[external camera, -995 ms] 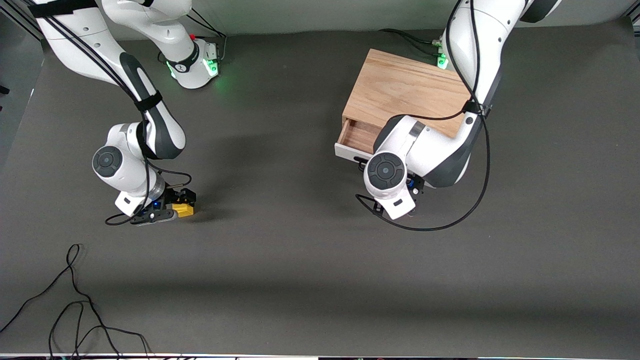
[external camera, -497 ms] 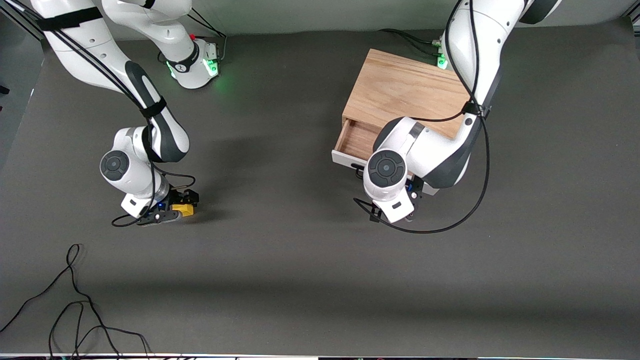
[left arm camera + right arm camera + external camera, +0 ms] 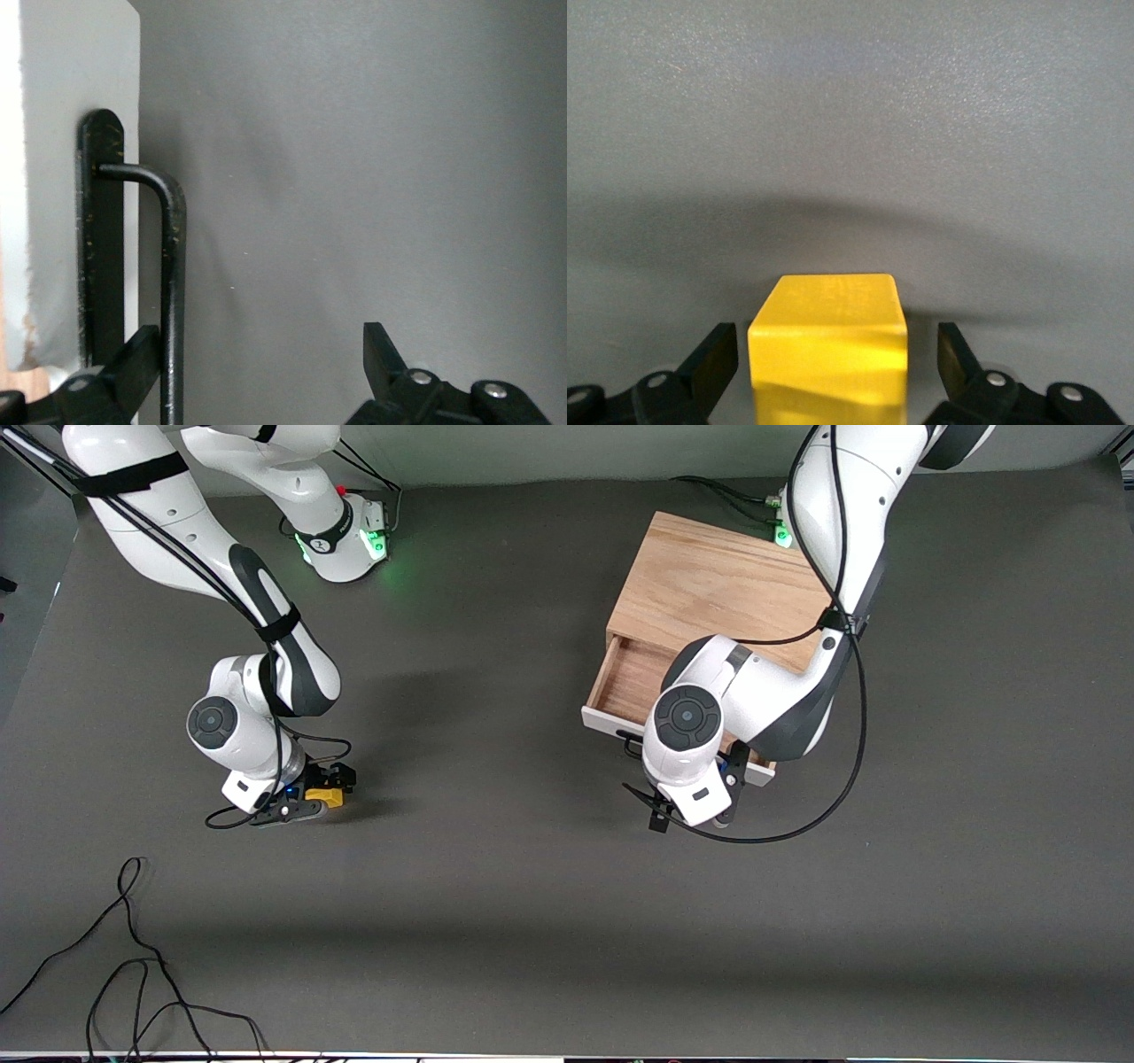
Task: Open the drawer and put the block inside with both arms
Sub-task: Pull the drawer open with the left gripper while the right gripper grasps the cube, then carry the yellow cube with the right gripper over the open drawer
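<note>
My right gripper closes on the yellow block next, since its fingers stand on either side of the block in the right wrist view.
The light-wood cabinet (image 3: 709, 584) stands toward the left arm's end. Its drawer (image 3: 633, 677) is partly pulled out, with the white front (image 3: 607, 724) nearest the front camera. My left gripper (image 3: 261, 359) is open at the black handle bar (image 3: 173, 283). One finger (image 3: 133, 363) is hooked between the bar and the drawer front (image 3: 62, 177). The left hand (image 3: 691, 779) hides it in the front view. The yellow block (image 3: 326, 797) sits on the mat toward the right arm's end. My right gripper (image 3: 833, 354) is open and straddles the block (image 3: 828, 341), with a gap on each side.
The table is covered by a dark grey mat (image 3: 496, 886). Loose black cables (image 3: 133, 957) lie at the near corner toward the right arm's end. The left arm's cable loop (image 3: 833, 779) hangs beside the drawer. The green-lit bases (image 3: 354, 540) stand along the robots' edge.
The left arm has pulled the drawer farther out toward the front camera. The right hand has shifted slightly around the block, which stays in place.
</note>
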`<state>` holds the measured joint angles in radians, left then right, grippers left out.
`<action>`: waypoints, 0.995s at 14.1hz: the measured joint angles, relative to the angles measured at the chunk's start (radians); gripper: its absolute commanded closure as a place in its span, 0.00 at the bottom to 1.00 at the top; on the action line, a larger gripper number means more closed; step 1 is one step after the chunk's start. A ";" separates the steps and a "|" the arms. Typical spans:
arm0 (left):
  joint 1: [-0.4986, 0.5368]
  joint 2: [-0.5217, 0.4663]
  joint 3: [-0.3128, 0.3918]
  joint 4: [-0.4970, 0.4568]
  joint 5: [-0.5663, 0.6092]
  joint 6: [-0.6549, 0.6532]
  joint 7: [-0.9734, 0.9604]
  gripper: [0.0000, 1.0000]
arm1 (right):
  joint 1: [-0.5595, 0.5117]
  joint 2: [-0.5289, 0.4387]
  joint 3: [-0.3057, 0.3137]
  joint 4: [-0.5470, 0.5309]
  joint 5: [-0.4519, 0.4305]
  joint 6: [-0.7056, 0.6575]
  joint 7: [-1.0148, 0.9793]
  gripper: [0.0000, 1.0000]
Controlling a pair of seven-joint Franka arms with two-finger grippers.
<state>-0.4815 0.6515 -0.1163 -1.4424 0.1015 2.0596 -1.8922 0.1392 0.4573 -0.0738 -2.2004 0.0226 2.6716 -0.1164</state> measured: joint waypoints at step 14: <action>0.055 0.034 0.059 0.303 0.025 -0.051 0.145 0.00 | -0.001 0.001 -0.001 0.001 0.000 0.002 0.000 0.38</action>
<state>-0.4269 0.6853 -0.0569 -1.1390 0.1260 2.0088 -1.7474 0.1384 0.4581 -0.0750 -2.1998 0.0226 2.6738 -0.1165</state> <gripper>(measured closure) 0.000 0.044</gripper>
